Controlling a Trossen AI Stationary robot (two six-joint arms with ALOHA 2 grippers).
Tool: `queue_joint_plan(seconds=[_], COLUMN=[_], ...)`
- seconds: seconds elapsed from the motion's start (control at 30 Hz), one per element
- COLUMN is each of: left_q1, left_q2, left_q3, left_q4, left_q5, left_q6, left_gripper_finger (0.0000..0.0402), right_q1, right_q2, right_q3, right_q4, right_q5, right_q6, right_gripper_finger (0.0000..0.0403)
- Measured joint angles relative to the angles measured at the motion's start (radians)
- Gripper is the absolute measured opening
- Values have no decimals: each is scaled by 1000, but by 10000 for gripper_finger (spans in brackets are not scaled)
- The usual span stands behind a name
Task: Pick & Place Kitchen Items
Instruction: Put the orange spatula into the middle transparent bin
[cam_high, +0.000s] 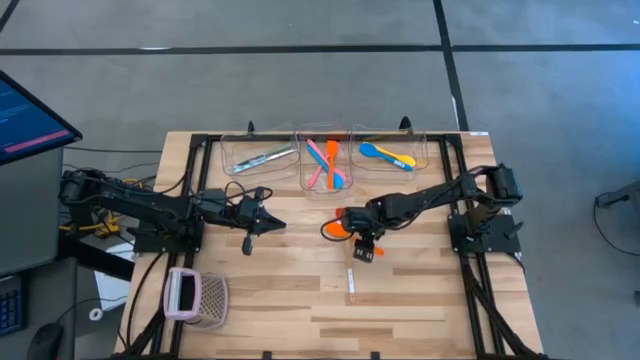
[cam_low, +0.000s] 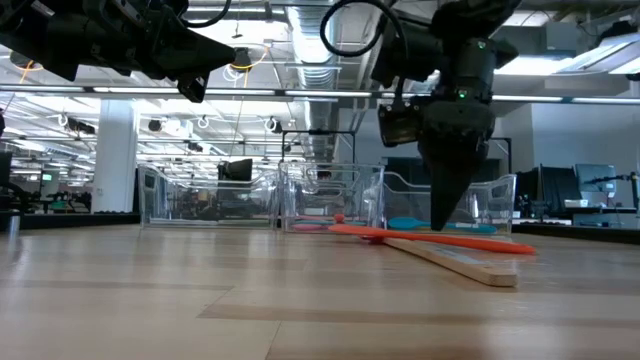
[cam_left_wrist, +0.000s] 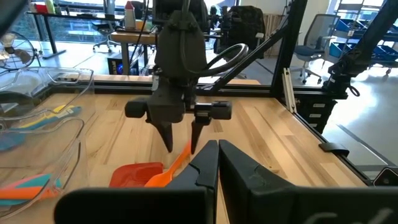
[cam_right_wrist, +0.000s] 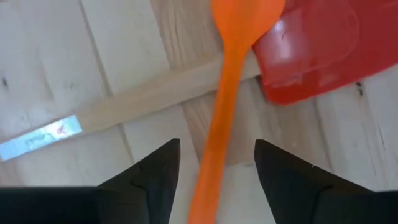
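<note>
The orange spoon (cam_right_wrist: 231, 81) should go to the bin with pink and blue utensils, so my right gripper will grab it by its slim handle (cam_right_wrist: 216, 146) next.
An orange plastic spoon (cam_right_wrist: 231, 81) lies on the table, crossing the wooden handle (cam_right_wrist: 143, 96) of a red-headed spatula (cam_right_wrist: 311, 56); the spatula's handle end (cam_high: 352, 283) points toward the near edge. My right gripper (cam_right_wrist: 216, 144) points straight down over the spoon's handle. It is open, with one finger on each side and a gap to each. The left wrist view shows the same gripper (cam_left_wrist: 181, 144) above the spoon (cam_left_wrist: 171, 171). My left gripper (cam_high: 270, 223) hovers left of it, raised and shut, holding nothing.
Three clear bins stand along the far edge. They hold silvery and teal cutlery (cam_high: 262, 158), pink, orange and blue spoons (cam_high: 325, 165), and blue and yellow spoons (cam_high: 388, 155). A pink-and-white mesh basket (cam_high: 197, 297) sits near the left front corner. Bare wood lies between.
</note>
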Motion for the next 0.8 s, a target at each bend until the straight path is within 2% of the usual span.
queue_joint_plan(seconds=[0.27, 0.8], left_q1=[0, 0], left_q2=[0, 0], left_q3=[0, 0], left_q4=[0, 0], left_q5=[0, 0], left_q6=[0, 0], left_gripper_finger=[2, 2], right_q1=[-4, -11], right_q2=[0, 0], right_q3=[-52, -52], right_q4=[42, 132], right_q5=[-7, -25], right_q6=[19, 10], right_gripper_finger=[190, 182])
